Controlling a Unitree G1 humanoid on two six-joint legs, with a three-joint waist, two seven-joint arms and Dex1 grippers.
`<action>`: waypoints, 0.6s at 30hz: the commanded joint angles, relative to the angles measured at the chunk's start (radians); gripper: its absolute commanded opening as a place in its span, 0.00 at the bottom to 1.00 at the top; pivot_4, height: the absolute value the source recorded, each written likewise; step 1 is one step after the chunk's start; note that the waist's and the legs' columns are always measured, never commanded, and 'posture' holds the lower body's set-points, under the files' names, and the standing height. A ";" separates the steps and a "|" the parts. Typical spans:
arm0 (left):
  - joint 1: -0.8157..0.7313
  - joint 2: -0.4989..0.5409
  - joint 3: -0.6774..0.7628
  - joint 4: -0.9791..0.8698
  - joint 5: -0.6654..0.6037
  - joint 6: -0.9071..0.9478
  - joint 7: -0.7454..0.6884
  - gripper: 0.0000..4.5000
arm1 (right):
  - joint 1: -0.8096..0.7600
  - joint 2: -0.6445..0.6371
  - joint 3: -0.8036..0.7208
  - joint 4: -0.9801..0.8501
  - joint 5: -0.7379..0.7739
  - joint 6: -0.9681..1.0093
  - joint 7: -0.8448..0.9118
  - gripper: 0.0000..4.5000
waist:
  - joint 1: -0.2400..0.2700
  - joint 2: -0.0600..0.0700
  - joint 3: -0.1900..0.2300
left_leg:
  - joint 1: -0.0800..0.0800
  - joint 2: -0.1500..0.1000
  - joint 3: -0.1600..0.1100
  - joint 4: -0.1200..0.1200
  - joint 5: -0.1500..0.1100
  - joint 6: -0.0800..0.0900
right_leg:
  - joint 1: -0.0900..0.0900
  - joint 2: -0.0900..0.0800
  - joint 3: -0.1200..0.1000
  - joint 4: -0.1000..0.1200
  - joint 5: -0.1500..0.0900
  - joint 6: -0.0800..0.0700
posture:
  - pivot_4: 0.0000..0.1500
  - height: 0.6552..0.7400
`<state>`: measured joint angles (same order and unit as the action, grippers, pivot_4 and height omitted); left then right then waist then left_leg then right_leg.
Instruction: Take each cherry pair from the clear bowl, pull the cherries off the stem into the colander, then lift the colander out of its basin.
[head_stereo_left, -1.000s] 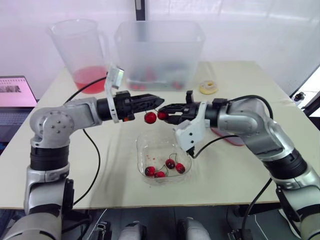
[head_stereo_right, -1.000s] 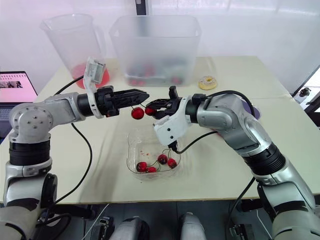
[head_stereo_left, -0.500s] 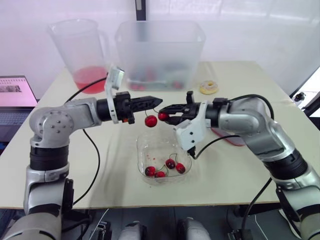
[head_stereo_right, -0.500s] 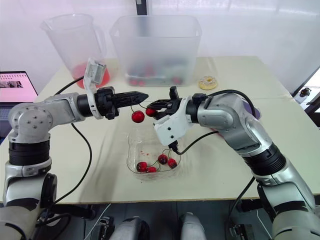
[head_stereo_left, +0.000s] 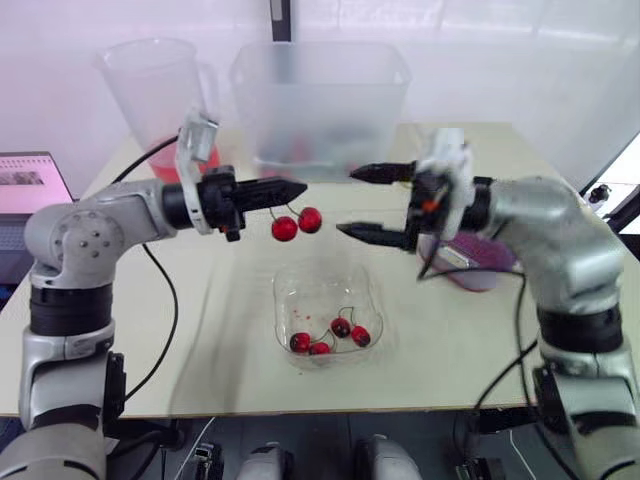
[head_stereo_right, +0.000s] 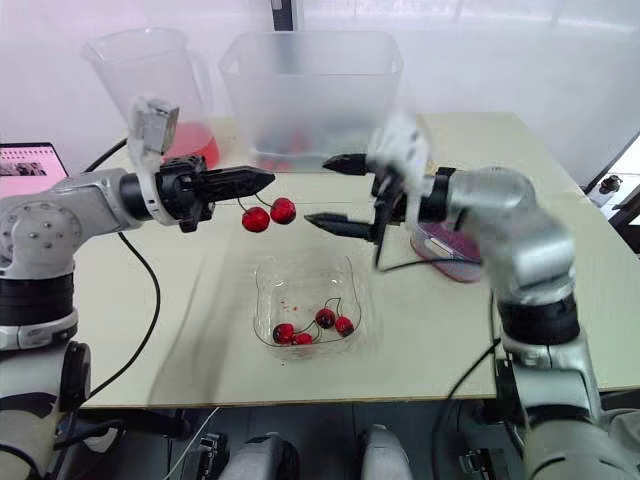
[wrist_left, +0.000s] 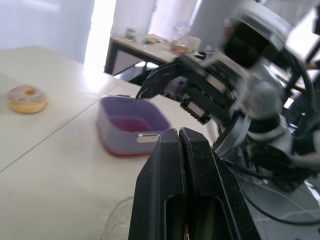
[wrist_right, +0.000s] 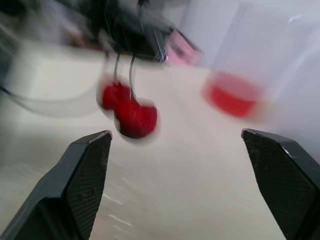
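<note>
The left gripper stays shut on the stems, so the robot's right gripper should next grab the cherry by its red body (head_stereo_left: 310, 220) (wrist_right: 136, 119), which hangs free below.
My left gripper (head_stereo_left: 298, 189) is shut on the stems of a cherry pair (head_stereo_left: 297, 224), which hangs above the far rim of the clear bowl (head_stereo_left: 283, 300). Both red cherries are still on their stems. Several more cherries (head_stereo_left: 331, 335) lie in the bowl. To the right of the hanging pair, my right gripper (head_stereo_left: 350, 201) stands wide open and holds nothing. Its wrist view shows the cherry pair (wrist_right: 131, 112) ahead, between the spread fingers. A purple tub (head_stereo_left: 466, 270) with a red inside sits on the table beyond the right arm and also appears as the purple tub (wrist_left: 131, 125).
A big frosted bin (head_stereo_left: 320, 100) and a pitcher (head_stereo_left: 160, 100) with red liquid stand at the back of the table. A laptop (head_stereo_left: 30, 190) lies at the far left. A doughnut (wrist_left: 27, 98) rests on the table behind the purple tub.
The right gripper let go of the cherry, opened wide and drew back to the right. The left gripper shifted a little left with the pair hanging from it.
</note>
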<state>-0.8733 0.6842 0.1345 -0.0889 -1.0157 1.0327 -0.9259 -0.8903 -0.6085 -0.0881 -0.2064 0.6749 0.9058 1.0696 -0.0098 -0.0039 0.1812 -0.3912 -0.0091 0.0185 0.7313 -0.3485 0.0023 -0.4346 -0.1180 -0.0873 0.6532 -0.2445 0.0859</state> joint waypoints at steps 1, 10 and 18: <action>-0.007 0.019 0.033 -0.034 -0.015 -0.014 -0.030 0.00 | -0.009 -0.031 0.041 -0.004 0.032 0.021 0.049 0.99 | 0.000 0.000 0.000 | 0.000 0.000 0.000 -0.001 0.000 0.000 | 0.000 0.000 0.000 -0.001 0.000 0.000 | 1.00 0.37; 0.018 -0.010 0.048 -0.101 -0.053 0.013 0.031 0.00 | -0.129 0.046 0.205 0.111 -0.035 -0.047 0.082 0.99 | -0.003 0.000 0.000 | 0.000 -0.001 0.001 -0.002 0.000 0.000 | -0.002 0.001 0.001 0.000 0.000 0.000 | 1.00 0.37; 0.024 -0.019 0.077 -0.125 -0.111 0.023 0.074 0.00 | -0.139 0.039 0.230 0.131 -0.040 -0.061 0.118 0.48 | -0.001 0.000 0.000 | -0.001 -0.001 0.001 -0.001 0.000 0.000 | -0.001 0.001 0.000 -0.001 0.000 0.000 | 1.00 0.37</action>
<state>-0.8324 0.6632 0.1852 -0.1838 -1.1013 1.0555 -0.8619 -1.0072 -0.5625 0.1508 -0.0533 0.6318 0.8643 1.1722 -0.0110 -0.0038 0.1813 -0.3918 -0.0104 0.0191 0.7304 -0.3485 0.0026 -0.4354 -0.1173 -0.0868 0.6526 -0.2444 0.0860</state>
